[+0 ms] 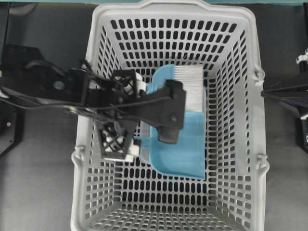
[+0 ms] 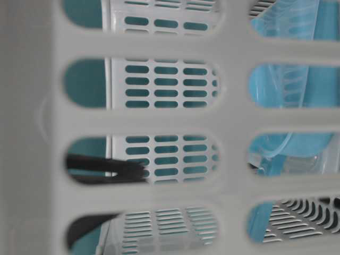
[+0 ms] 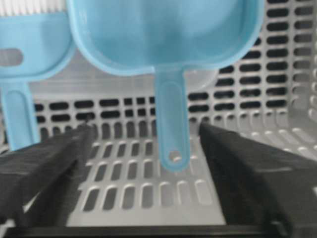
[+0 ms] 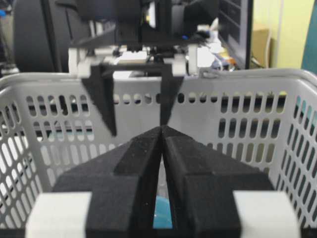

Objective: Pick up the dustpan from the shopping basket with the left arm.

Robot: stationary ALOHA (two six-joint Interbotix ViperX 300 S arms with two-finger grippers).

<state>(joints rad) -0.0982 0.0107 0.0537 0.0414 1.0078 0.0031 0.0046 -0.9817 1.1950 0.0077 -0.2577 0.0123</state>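
Observation:
The dustpan [image 1: 180,149] has a broad pan that spreads wider than my open fingers, so my left gripper next needs to grab it by its thin handle, which fits between them.
The light blue dustpan [image 1: 180,149] lies in the grey shopping basket [image 1: 250,72], with its pan toward the right wall. My left gripper [image 1: 138,118] is inside the basket and open, its wrist block covering part of the dustpan. In the left wrist view the dustpan [image 3: 163,34] fills the top. Its thin handle [image 3: 172,119] points down between the two black fingers [image 3: 44,163] of the left gripper [image 3: 146,130] and touches neither. My right gripper [image 4: 162,130] is shut and empty, outside the basket at the right [image 1: 284,91].
A blue hand brush with white bristles [image 1: 189,84] lies beside the dustpan; its handle shows in the left wrist view [image 3: 17,114]. A clear plastic tray [image 3: 200,79] lies under the dustpan. The basket's slotted walls [image 4: 237,114] surround the left gripper.

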